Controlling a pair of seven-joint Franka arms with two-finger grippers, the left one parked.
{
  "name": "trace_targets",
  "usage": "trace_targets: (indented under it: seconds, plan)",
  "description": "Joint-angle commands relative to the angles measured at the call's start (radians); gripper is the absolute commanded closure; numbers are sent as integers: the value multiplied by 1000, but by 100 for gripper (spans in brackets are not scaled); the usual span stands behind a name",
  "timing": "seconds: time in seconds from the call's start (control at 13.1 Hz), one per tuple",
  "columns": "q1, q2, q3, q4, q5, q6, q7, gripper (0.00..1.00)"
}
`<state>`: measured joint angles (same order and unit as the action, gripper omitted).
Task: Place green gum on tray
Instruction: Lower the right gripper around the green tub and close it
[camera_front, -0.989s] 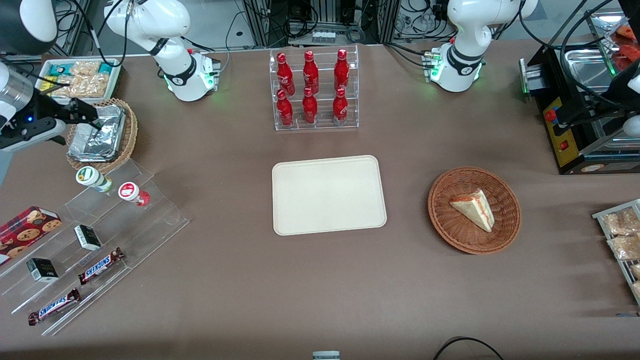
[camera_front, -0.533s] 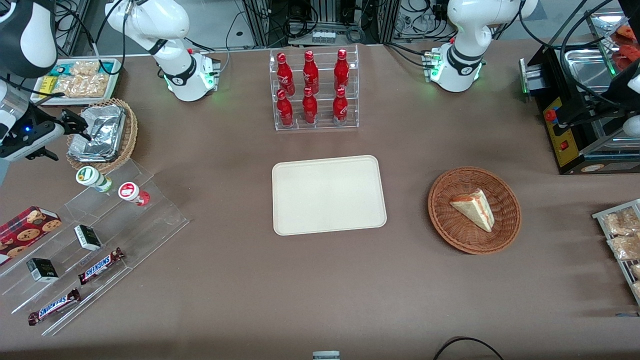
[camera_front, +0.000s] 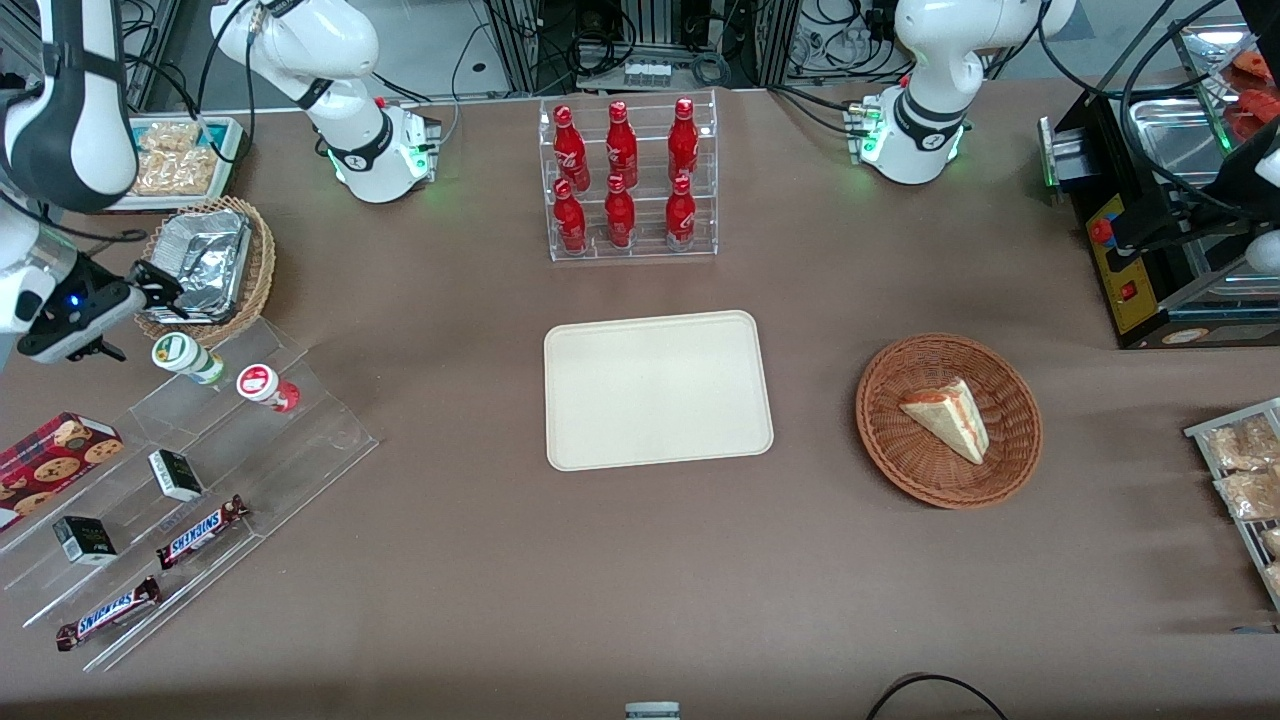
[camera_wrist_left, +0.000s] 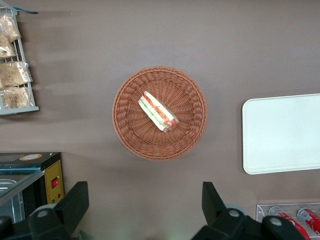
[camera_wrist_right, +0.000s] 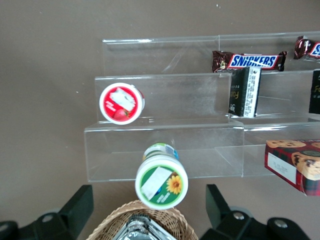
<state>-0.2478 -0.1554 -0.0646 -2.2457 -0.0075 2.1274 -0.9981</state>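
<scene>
My right gripper is to grab the green gum bottle by its green-marked lid end (camera_front: 169, 349) next. Then it can put the bottle on the tray (camera_front: 657, 390).
The green gum (camera_front: 186, 358) is a small white bottle with a green-marked lid, standing on the top step of a clear acrylic shelf (camera_front: 300, 430). In the right wrist view its lid (camera_wrist_right: 161, 181) shows between the two spread fingers. My right gripper (camera_front: 158, 286) hangs open and empty above the rim of a wicker basket of foil, slightly farther from the front camera than the gum and not touching it. The cream tray (camera_front: 657, 390) lies flat in the middle of the table with nothing on it, also seen from the left wrist as the tray (camera_wrist_left: 282, 132).
A red-lidded bottle (camera_front: 262, 385) stands beside the green gum. Snickers bars (camera_front: 200, 531) and small dark boxes (camera_front: 175, 474) fill the lower steps, and a cookie box (camera_front: 55, 453) is on the top step. The foil-filled basket (camera_front: 262, 262) is under the gripper. A cola rack (camera_front: 628, 180) and sandwich basket (camera_front: 1020, 400) stand elsewhere.
The right arm has swung nearer to the front camera, bringing the gripper from over the foil basket's middle toward its rim, closer to the green gum. Nothing else moved.
</scene>
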Motion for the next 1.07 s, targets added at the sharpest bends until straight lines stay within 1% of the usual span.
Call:
trace_targets:
  seconds: [0.0, 0.38, 0.99]
  plan:
    - [-24, 26, 3, 3, -11, 32, -16, 0]
    - [-31, 50, 3, -21, -9, 48, -16, 0]
    - [-30, 43, -1, -100, -9, 153, -17, 0]
